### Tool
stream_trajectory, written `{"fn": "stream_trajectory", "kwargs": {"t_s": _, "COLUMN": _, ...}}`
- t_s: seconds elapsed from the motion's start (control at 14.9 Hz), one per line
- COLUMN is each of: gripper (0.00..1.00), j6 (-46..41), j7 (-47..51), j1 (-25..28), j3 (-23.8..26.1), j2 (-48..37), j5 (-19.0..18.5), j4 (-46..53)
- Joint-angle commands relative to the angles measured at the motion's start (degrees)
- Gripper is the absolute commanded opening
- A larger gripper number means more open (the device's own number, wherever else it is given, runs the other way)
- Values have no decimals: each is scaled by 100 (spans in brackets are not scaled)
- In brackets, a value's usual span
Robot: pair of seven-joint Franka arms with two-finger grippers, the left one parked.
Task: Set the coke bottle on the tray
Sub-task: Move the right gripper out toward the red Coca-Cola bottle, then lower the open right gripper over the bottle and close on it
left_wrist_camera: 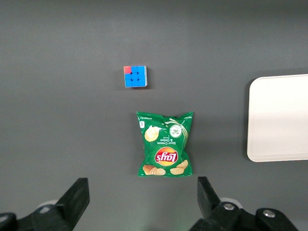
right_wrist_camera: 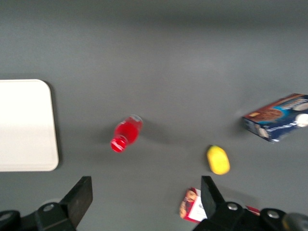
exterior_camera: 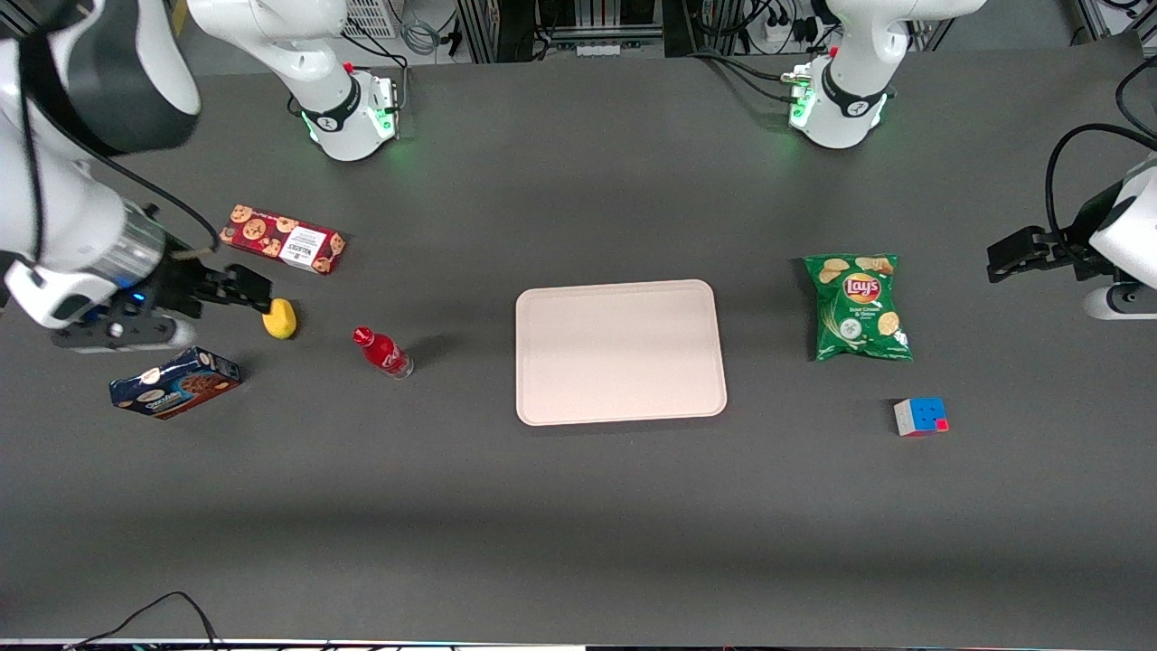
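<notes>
The right gripper grabs the coke bottle by its red cap [exterior_camera: 363, 335] next, to set the bottle on the tray [exterior_camera: 620, 351].
The coke bottle [exterior_camera: 383, 353] is small and red with a red cap. It is on the dark table between the tray and the working arm's end, and it also shows in the right wrist view [right_wrist_camera: 126, 134]. The tray [exterior_camera: 620, 351] is large, flat and pale pinkish-beige, lies at the table's middle with nothing on it, and shows in the right wrist view [right_wrist_camera: 24, 125] too. My right gripper [exterior_camera: 258, 289] is open and empty. It hovers above the table beside a yellow fruit, apart from the bottle. Its fingers frame table and the end of the red cookie box in the right wrist view [right_wrist_camera: 146, 188].
A red cookie box [exterior_camera: 283, 239], a yellow fruit [exterior_camera: 279, 318] and a blue snack box [exterior_camera: 175, 382] lie around the gripper. A green Lay's bag [exterior_camera: 858, 306] and a puzzle cube [exterior_camera: 921, 416] lie toward the parked arm's end.
</notes>
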Motion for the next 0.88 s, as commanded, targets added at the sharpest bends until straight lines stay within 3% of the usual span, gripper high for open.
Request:
{"fn": "stream_trajectory", "kwargs": {"t_s": 0.0, "gripper": 100, "j6": 688, "j7": 673, "j1": 45, "j3": 472, "j2": 353, "j5": -379, "j4": -362}}
{"fn": "stream_trajectory", "kwargs": {"t_s": 0.27, "gripper": 100, "j6": 1909, "j7": 955, "j1": 45, "j3": 649, "j2": 317, "j5": -485, "j4": -1453}}
{"fn": "stream_trajectory", "kwargs": {"t_s": 0.81, "gripper": 100, "j6": 3107, "j7": 1043, "j1": 36, "j3": 720, "j2": 238, "j5": -662, "j4": -2737}}
